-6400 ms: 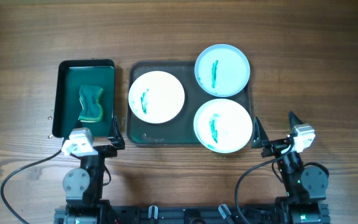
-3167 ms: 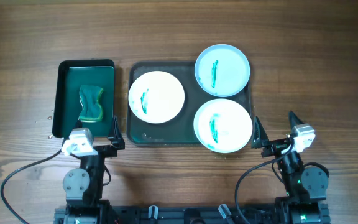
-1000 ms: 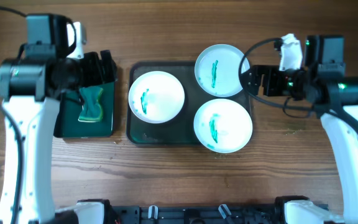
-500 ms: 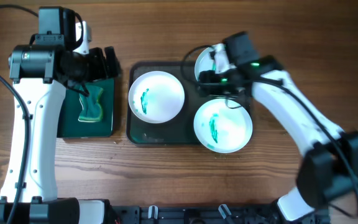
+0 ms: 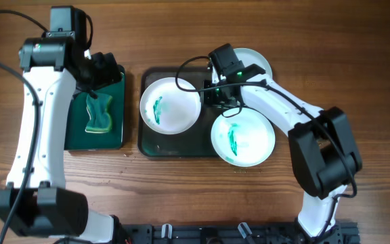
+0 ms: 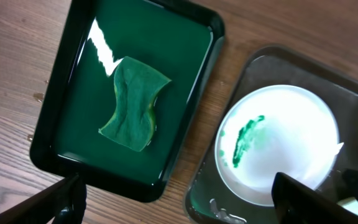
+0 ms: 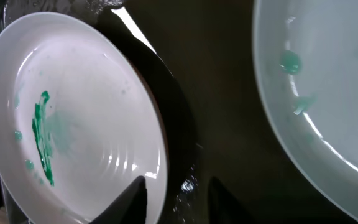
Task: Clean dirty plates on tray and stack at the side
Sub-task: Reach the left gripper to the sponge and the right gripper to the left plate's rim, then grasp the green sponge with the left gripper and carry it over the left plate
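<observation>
Next, my left gripper picks up the green sponge across its narrow middle (image 5: 99,114) (image 6: 133,106), so its wide ends stay free to wipe the dirty plates.
Three green-smeared plates lie on the dark tray (image 5: 158,146): a white plate (image 5: 171,105) on the left, a second white one (image 5: 242,135) near, and a pale blue plate (image 5: 256,57) behind my right arm. My right gripper (image 5: 212,95) is low at the left white plate's right rim. In the right wrist view its narrowed jaws (image 7: 178,183) straddle that plate's (image 7: 86,118) rim, one fingertip (image 7: 135,196) over the inside, with a gap showing. The pale blue plate (image 7: 328,93) fills the right. My left gripper (image 5: 103,68) hangs wide open (image 6: 176,186), empty, above the sponge (image 6: 132,102).
A smaller dark green tray (image 5: 114,135) left of the dark tray holds the green sponge (image 5: 99,112). Wet drops shine on the dark tray floor (image 7: 188,183). Bare wooden table (image 5: 181,190) lies around both trays.
My right gripper has swung left from beside the pale blue plate to the left white plate's rim, and its jaws have narrowed. My left gripper shifted slightly over the green tray.
</observation>
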Available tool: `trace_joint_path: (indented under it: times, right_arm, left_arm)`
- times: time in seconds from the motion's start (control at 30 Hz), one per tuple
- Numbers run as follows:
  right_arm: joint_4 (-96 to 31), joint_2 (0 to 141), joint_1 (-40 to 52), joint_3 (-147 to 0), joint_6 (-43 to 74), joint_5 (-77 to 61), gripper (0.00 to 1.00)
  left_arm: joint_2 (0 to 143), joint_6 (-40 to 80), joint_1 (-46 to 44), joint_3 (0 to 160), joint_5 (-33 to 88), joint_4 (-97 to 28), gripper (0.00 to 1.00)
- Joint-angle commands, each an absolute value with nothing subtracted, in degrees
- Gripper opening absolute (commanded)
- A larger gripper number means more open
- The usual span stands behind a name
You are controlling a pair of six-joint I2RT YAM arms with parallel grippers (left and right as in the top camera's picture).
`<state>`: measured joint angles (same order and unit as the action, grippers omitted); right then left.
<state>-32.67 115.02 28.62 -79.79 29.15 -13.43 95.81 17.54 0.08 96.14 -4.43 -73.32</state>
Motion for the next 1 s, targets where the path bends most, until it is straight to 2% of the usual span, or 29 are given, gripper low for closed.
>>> trace_joint_path:
  times: [0.0,0.23,0.27,0.33,0.5,0.57,0.97]
  right_arm:
    - [-31.3,117.6,30.7,-81.6,28.5,-11.9,0.29]
    - [-30.5,121.3,31.3,-81.5,28.7,-11.7,0.22]
    - [-30.5,121.5,31.3,-81.5,28.7,-11.7,0.19]
    - [-30.4,121.7,31.3,-81.5,28.7,-11.7,0.04]
    - [-30.2,121.7,31.3,-81.4,28.7,-11.5,0.04]
    - [-30.2,121.7,31.3,-81.4,28.7,-11.5,0.04]
    - [-29.6,121.7,31.3,-81.4,28.7,-11.5,0.04]
  left_arm:
    - [98.3,18.8,0.3,97.1,-5.9,-72.9,0.91]
    - [100.8,18.7,1.1,97.1,-6.2,-72.2,0.92]
    - [101.0,18.7,1.4,97.1,-6.2,-72.0,0.92]
    - [101.4,19.0,2.2,97.1,-6.2,-72.0,0.91]
    - [102.1,18.9,3.9,95.9,-6.2,-72.1,0.89]
    - [102.1,18.4,4.5,94.5,-6.1,-71.5,0.84]
    - [104.0,13.9,4.8,79.2,-8.6,-61.7,0.72]
